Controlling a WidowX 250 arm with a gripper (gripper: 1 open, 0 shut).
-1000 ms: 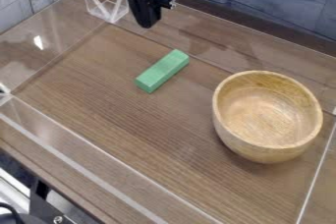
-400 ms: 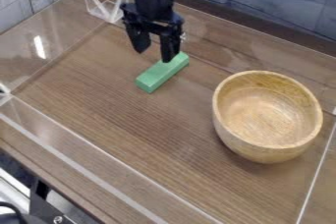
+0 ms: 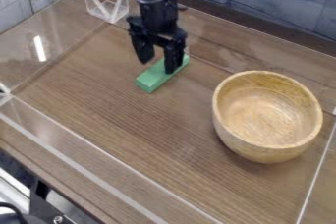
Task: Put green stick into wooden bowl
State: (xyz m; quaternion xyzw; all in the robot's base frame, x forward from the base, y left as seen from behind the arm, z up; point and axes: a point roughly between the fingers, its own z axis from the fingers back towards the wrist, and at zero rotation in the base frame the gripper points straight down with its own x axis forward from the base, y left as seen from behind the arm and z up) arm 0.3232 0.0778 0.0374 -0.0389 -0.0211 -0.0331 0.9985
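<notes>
The robot's gripper should take hold of the green stick (image 3: 156, 77) by its long sides next, and then it should put the stick into the wooden bowl (image 3: 268, 114).
The green stick (image 3: 156, 77) lies flat on the wooden table, left of the wooden bowl (image 3: 268, 114), which stands empty at the right. My gripper (image 3: 157, 58) hangs straight down over the stick's far end. It is open, one black finger on each side of the bar, and the tips reach down to the stick's level. The stick's upper end is partly hidden behind the fingers.
A clear acrylic wall (image 3: 39, 31) runs around the table, with a raised clear bracket (image 3: 105, 8) at the back left. The table's front edge (image 3: 118, 184) drops off at the lower left. Open wood surface lies between stick and bowl.
The gripper came down from the back toward the stick and opened from nearly shut. Its fingers now straddle the stick's far end. Stick and bowl have not moved.
</notes>
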